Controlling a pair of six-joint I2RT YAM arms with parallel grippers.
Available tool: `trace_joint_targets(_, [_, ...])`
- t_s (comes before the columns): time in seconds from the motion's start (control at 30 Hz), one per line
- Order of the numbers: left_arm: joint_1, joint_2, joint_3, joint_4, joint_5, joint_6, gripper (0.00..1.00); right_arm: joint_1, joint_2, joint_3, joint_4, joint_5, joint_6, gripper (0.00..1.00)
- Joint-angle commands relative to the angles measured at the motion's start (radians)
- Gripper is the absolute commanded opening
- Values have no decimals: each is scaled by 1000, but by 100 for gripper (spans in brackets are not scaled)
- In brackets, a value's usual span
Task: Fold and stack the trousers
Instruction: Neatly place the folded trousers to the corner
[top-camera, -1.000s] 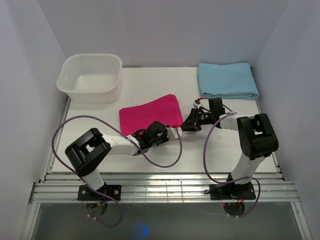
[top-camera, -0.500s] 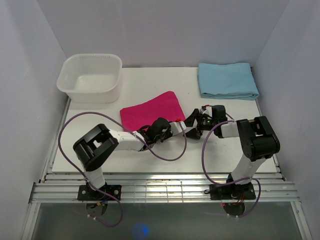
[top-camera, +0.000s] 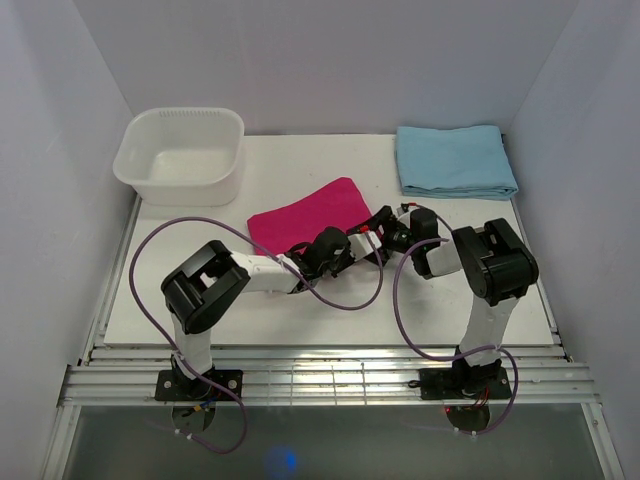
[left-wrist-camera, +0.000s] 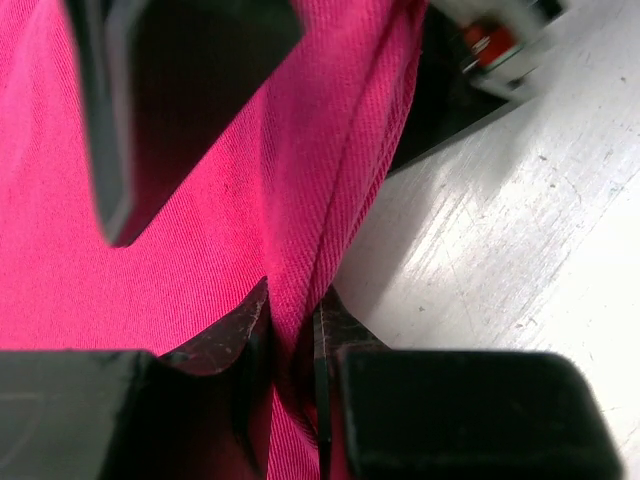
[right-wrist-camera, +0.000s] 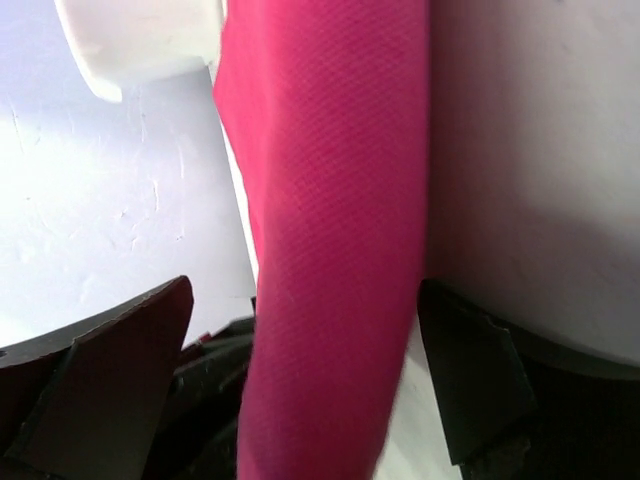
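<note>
The trousers (top-camera: 305, 212) need to be stacked folded on the light blue cloth. My right gripper will next grab them by the doubled edge's near corner to do that.
The trousers (top-camera: 305, 212) lie folded as a magenta-pink rectangle in the middle of the white table (top-camera: 300, 165). My left gripper (top-camera: 352, 244) is at their near right corner. In the left wrist view it (left-wrist-camera: 293, 325) is shut on the doubled right edge of the trousers (left-wrist-camera: 200, 230). My right gripper (top-camera: 376, 228) meets that corner from the right. Its fingers (right-wrist-camera: 130, 360) stand wide open, with a fold of the trousers (right-wrist-camera: 330, 250) hanging loose between them and not pinched. Both wrist views show more of the garment.
A white plastic basin (top-camera: 182, 155) stands at the far left of the table. A folded light blue cloth (top-camera: 455, 160) lies at the far right. Purple cables (top-camera: 345, 303) loop over the table in front of both arms. White walls close in the sides.
My right gripper has opened wide and let go of the trousers' edge. My left gripper has carried the corner it holds to the right and a little farther back.
</note>
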Motion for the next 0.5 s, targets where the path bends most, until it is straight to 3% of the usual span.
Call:
trace_joint_targets(0.0, [-1, -4, 42, 9, 52, -49, 0, 34, 43, 40, 129, 86, 47, 99])
trace_joint_targets(0.13, [-1, 0, 42, 10, 69, -80, 0, 46, 68, 63, 138, 91, 46, 81])
trace_joint_targets(0.23, [-1, 2, 39, 9, 66, -86, 0, 46, 69, 62, 134, 84, 32, 60])
trace_joint_targets(0.27, [0, -9, 36, 10, 71, -88, 0, 46, 65, 62, 132, 75, 26, 49])
trace_joint_targets(0.3, [0, -15, 31, 10, 81, -89, 0, 45, 62, 62, 129, 74, 9, 43])
trace_joint_targets(0.37, [0, -35, 27, 7, 86, -91, 0, 42, 54, 63, 130, 69, -9, 19])
trace_joint_targets(0.43, [0, -56, 24, -22, 85, -96, 8, 33, 51, 78, 132, 57, -41, 8])
trace_joint_targets(0.47, [0, -88, 22, -42, 89, -103, 13, 28, 49, 91, 135, 40, -52, 8])
